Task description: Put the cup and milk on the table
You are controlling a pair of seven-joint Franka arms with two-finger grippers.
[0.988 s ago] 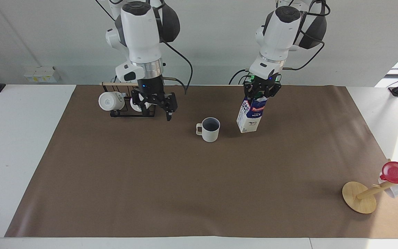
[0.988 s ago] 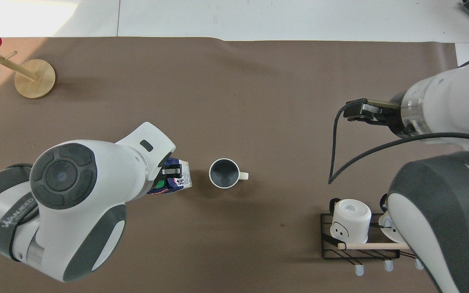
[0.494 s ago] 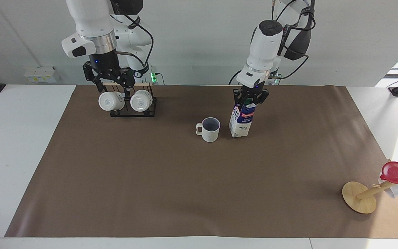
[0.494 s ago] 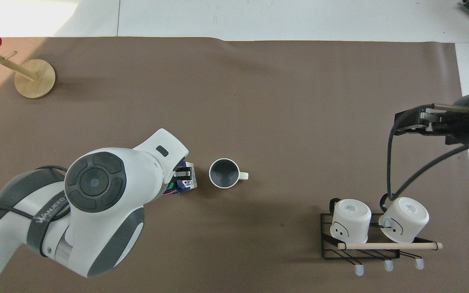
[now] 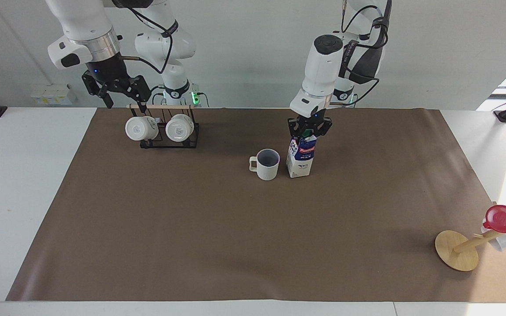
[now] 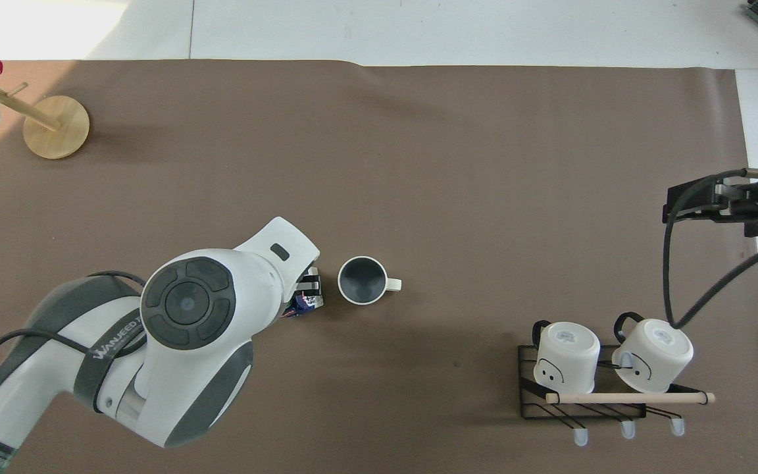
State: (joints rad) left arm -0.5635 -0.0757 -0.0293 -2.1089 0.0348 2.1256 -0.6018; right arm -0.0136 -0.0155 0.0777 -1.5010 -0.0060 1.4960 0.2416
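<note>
My left gripper opens now, since the milk carton (image 6: 306, 304) stands upright with its base down on the brown paper beside the cup.
The off-white cup (image 5: 267, 164) with a grey-blue inside stands upright on the brown paper of the table (image 5: 235, 245); it also shows in the overhead view (image 6: 361, 280). The milk carton (image 5: 300, 158) stands upright right beside it, toward the left arm's end, its base down at the paper. My left gripper (image 5: 308, 131) is shut on the carton's top. In the overhead view the left arm hides most of the carton (image 6: 306, 304). My right gripper (image 5: 123, 97) is open and empty, raised above the table farther from the robots than the mug rack.
A black wire rack (image 5: 167, 142) holding two white mugs stands near the robots at the right arm's end. A wooden mug tree (image 5: 456, 251) with a red cup (image 5: 505, 218) stands far from the robots at the left arm's end.
My left gripper has brought the carton down and closer to the cup, from tilted to upright. My right arm has drawn away and up, farther from the cup and out toward the table's side edge.
</note>
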